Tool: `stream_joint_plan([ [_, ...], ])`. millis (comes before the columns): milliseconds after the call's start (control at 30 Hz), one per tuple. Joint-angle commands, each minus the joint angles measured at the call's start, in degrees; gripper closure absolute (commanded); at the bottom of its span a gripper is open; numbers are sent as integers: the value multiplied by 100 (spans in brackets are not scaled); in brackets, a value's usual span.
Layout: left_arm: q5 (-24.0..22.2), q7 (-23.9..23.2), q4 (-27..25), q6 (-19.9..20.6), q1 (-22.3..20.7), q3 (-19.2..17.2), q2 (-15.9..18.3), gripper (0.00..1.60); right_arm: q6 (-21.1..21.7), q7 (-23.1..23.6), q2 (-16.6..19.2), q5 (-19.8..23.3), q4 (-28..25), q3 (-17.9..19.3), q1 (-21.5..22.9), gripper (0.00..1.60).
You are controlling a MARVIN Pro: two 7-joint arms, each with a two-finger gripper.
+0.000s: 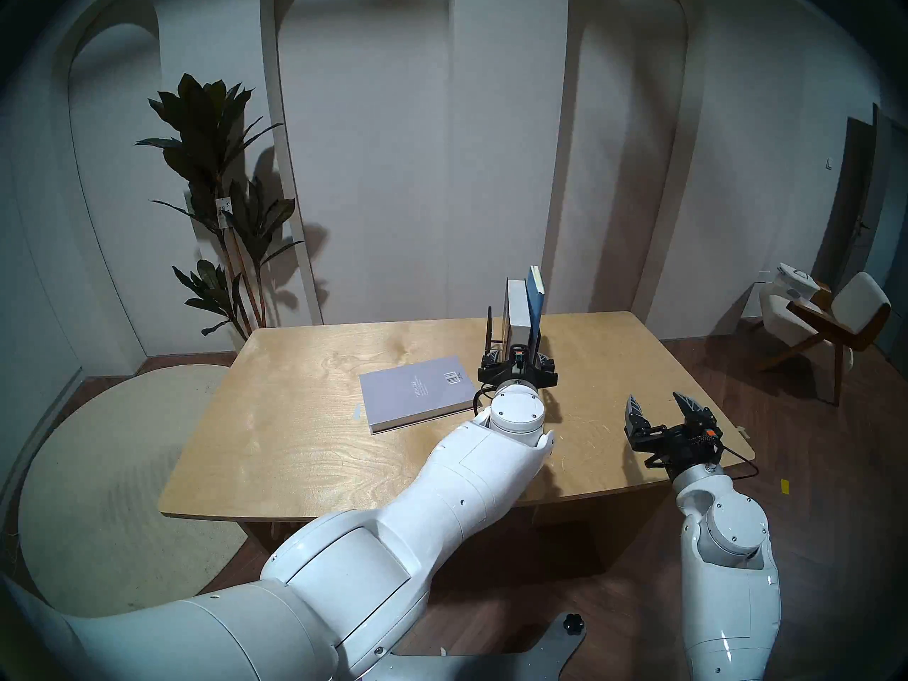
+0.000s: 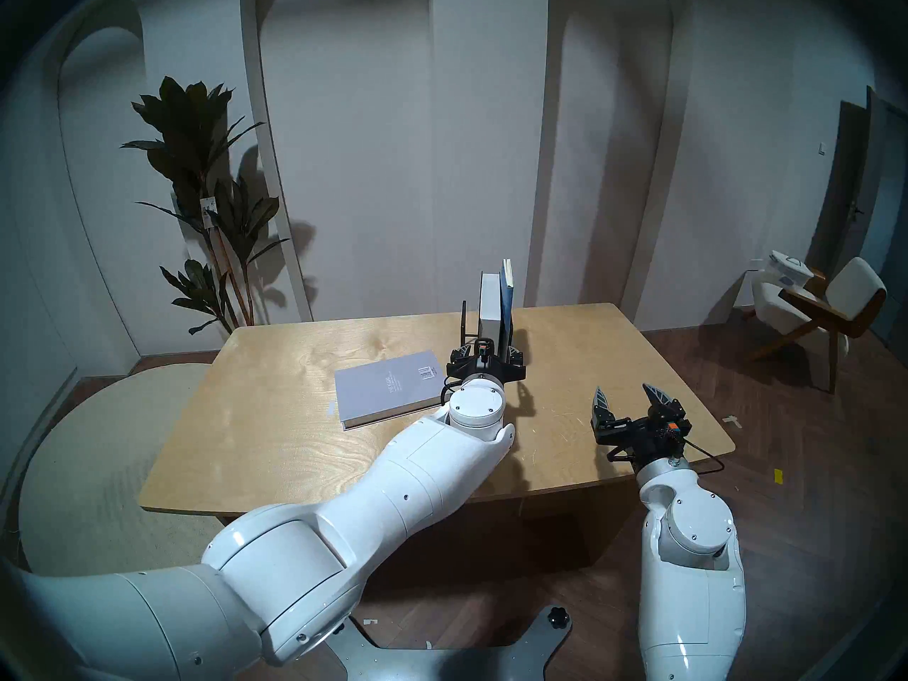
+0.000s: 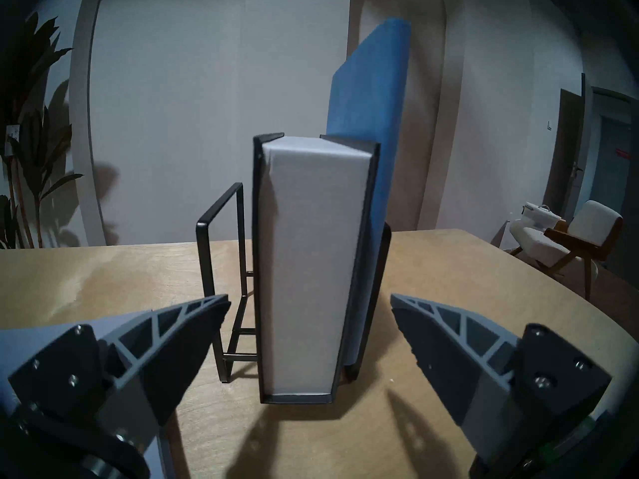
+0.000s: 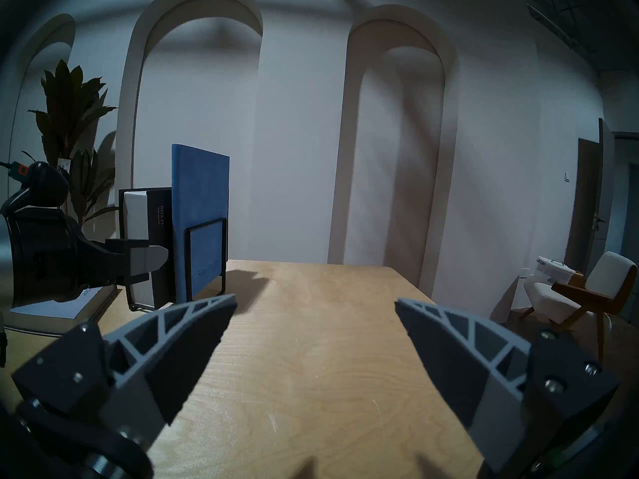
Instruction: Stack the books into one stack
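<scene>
My left gripper grabs the black book (image 3: 307, 260) by its lower end sticking out next, since the blue notebook (image 3: 375, 99) leans close against the black book's cover.
A pale grey-lavender book (image 1: 415, 395) lies flat and alone on the wooden table (image 1: 304, 468). No stack shows. A thick black book (image 1: 518, 311) and a blue notebook (image 1: 535, 299) stand upright in a black wire rack (image 3: 221, 260) at the back. My left gripper (image 1: 518, 365) is open just in front of the black book (image 3: 307, 260), whose white page edges face it between the fingertips without touching. The blue notebook (image 3: 373, 105) leans behind it on the right. My right gripper (image 1: 661, 407) hovers open and holds nothing over the table's right front.
The rack's left slot (image 2: 464, 319) stands free. The table's right front edge (image 1: 727, 464) runs under the right gripper. A potted plant (image 1: 221, 198) stands at the back left, a chair (image 1: 830, 321) at the far right, and a round rug (image 1: 98, 468) lies left of the table.
</scene>
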Motion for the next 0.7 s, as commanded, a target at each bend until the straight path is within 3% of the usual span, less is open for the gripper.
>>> stream_joint_plan([
  [0, 2, -39, 161, -208, -441, -70, -229, 0, -37, -4, 0, -4, -127, -5, 7, 0],
  [400, 8, -249, 425, -471, -584, -170, -290, 0, -36, -15, 10, 4, -131, -14, 0, 0],
  [433, 9, -268, 440, -484, -588, -174, -293, 20, -36, -16, 10, 4, -131, -14, 0, 0],
  [467, -6, -314, 444, -488, -588, -184, -291, 20, -36, -17, 11, 4, -132, -15, -1, 0],
  [500, -8, -339, 460, -498, -594, -193, -295, 79, -36, -18, 11, 5, -133, -15, -2, 0],
  [533, -20, -374, 477, -483, -598, -203, -299, 92, -36, -19, 12, 5, -134, -16, -3, 0],
  [633, -14, -433, 539, -529, -613, -222, -314, 160, -36, -23, 14, 7, -136, -19, -5, 0],
  [667, -10, -471, 517, -535, -598, -218, -302, 160, -36, -24, 15, 7, -136, -19, -6, 0],
])
